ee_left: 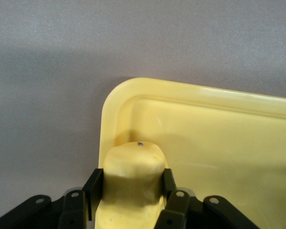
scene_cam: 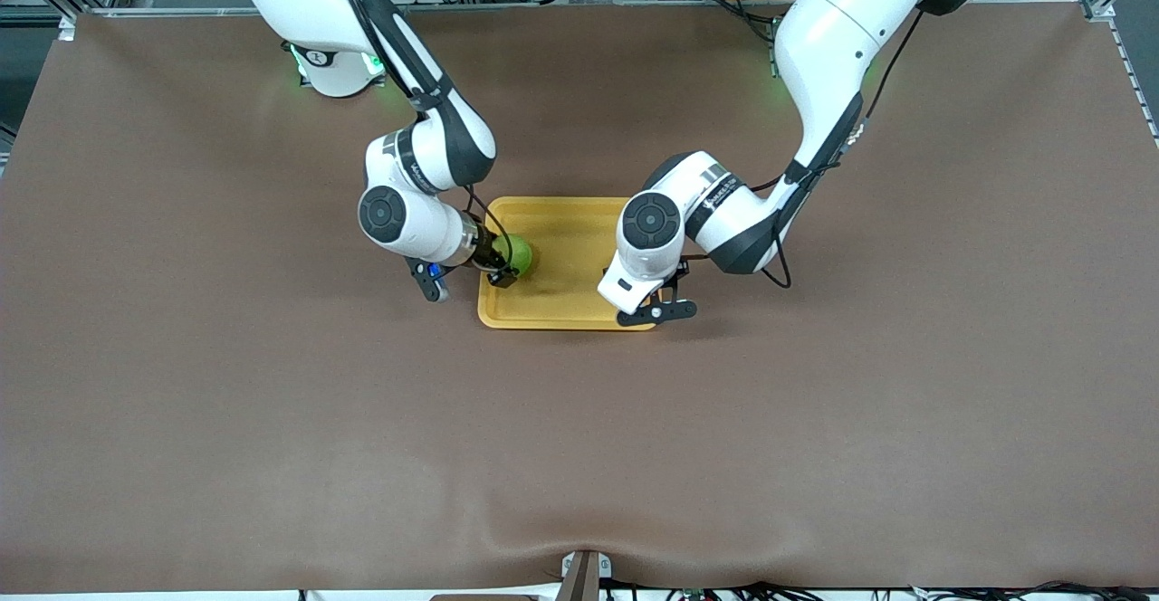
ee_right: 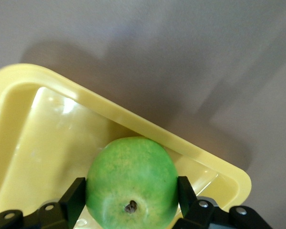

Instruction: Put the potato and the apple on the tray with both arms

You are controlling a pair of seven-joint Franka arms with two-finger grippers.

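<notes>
My left gripper should open now. The potato (ee_left: 132, 167) is inside the tray's corner rim (ee_left: 121, 93) in the left wrist view, so it would stay in the tray if I let go now.
The yellow-orange tray (scene_cam: 566, 257) lies mid-table. My right gripper (ee_right: 131, 193) is shut on the green apple (ee_right: 131, 179), its fingers against both sides. It holds the apple (scene_cam: 518, 255) low over the tray's end toward the right arm. My left gripper (ee_left: 132, 185) is shut on the yellow-tan potato (ee_left: 132, 167) over a corner of the tray (ee_left: 219, 138). In the front view the left arm's hand (scene_cam: 645, 289) covers the potato at the tray's corner nearer the camera, toward the left arm's end. I cannot tell whether either fruit touches the tray floor.
The brown table cover (scene_cam: 272, 420) spreads wide around the tray on all sides. The middle of the tray floor between the two grippers is bare. The arms' bases stand along the table's edge farthest from the camera.
</notes>
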